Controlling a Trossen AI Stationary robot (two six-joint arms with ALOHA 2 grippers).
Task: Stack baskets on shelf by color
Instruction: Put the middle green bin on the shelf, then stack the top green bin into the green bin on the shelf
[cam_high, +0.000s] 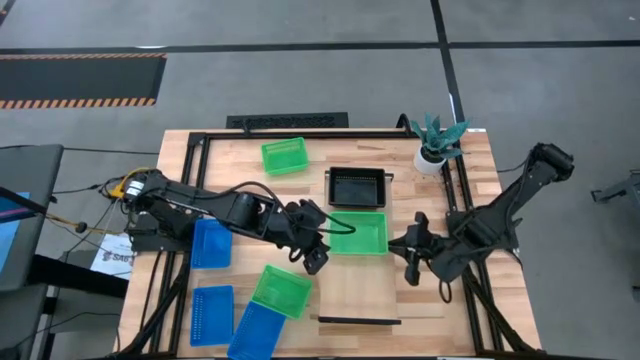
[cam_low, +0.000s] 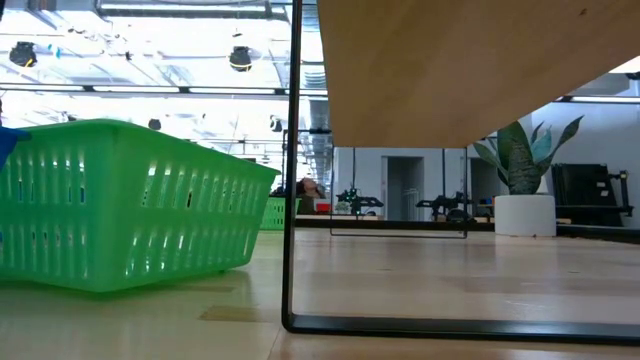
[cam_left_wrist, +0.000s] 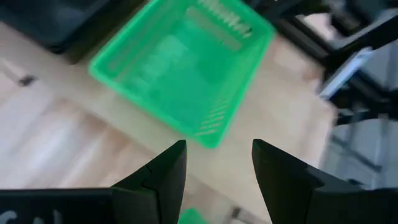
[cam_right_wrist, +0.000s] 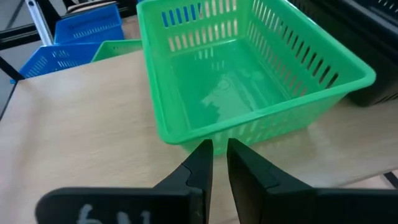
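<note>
My left gripper picks up the loose green basket by the rim of its side (cam_high: 284, 165) next, to stack it with green on the shelf.
A bright green basket (cam_high: 358, 233) sits on the wood in the middle, beside a black basket (cam_high: 357, 187). My left gripper (cam_high: 318, 258) hovers open just off this green basket's (cam_left_wrist: 180, 68) near-left corner, touching nothing. My right gripper (cam_high: 400, 243) is part open, and its tips (cam_right_wrist: 219, 152) stand low at the same basket's (cam_right_wrist: 242, 87) right-hand wall. A second green basket (cam_high: 281, 290) leans tilted on a blue basket (cam_high: 255, 330); it is also seen in the low view (cam_low: 120, 205). The shelf shows as a board's underside (cam_low: 460, 70) and a black rail (cam_high: 360, 320). My right gripper comes in level from the table's right, its part-open fingertips (cam_right_wrist: 205, 155) beside the green basket's side wall (cam_right_wrist: 249, 134). I cannot tell whether they touch it. The basket rests flat on the wood.
A third green basket (cam_high: 284, 155) lies near the far edge. Two more blue baskets (cam_high: 210, 243) (cam_high: 212, 313) lie at the left. A potted plant (cam_high: 436, 145) stands at the far right. Black frame rails (cam_high: 195, 180) run along the table's sides.
</note>
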